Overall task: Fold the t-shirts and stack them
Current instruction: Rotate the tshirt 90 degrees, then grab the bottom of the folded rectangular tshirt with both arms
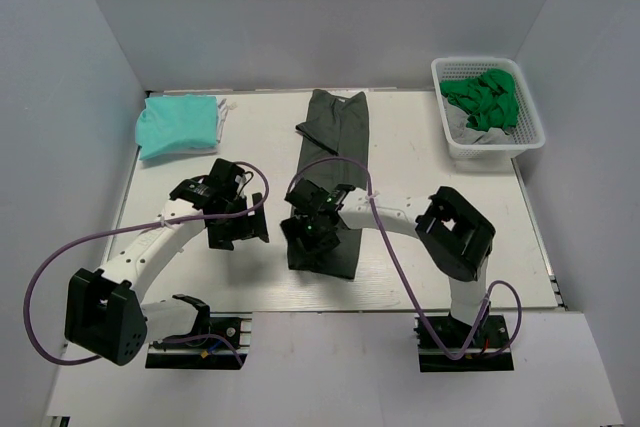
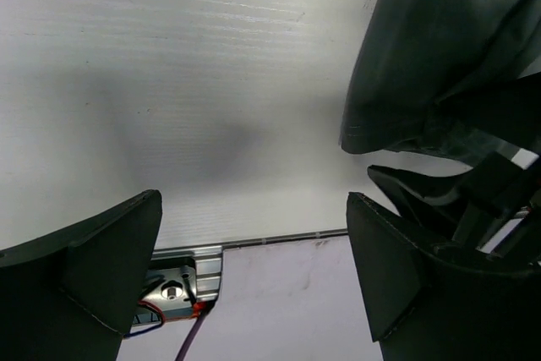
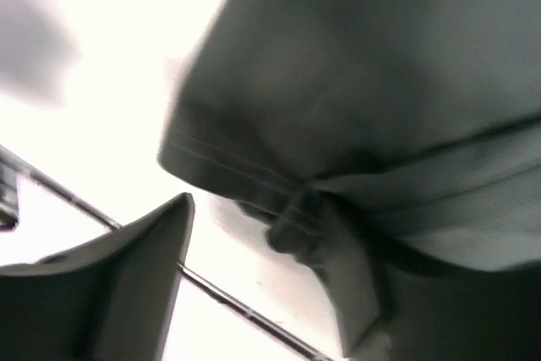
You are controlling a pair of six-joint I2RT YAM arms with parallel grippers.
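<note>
The left gripper should next grab the dark grey-green t-shirt by its near-end corner beside the empty table, so that it can help fold the near end over toward the far end.
A dark grey-green t-shirt lies as a long narrow strip down the middle of the table. My right gripper is over its near end. In the right wrist view the right gripper has its jaws apart, and the shirt's hem bunches over the right finger. My left gripper is open and empty just left of the strip. In the left wrist view the left gripper is above bare table, with the shirt at the right. A folded mint-teal t-shirt lies at the back left.
A white basket at the back right holds a bright green shirt and a pale grey one. The table's near edge and the left arm's base plate lie below the left gripper.
</note>
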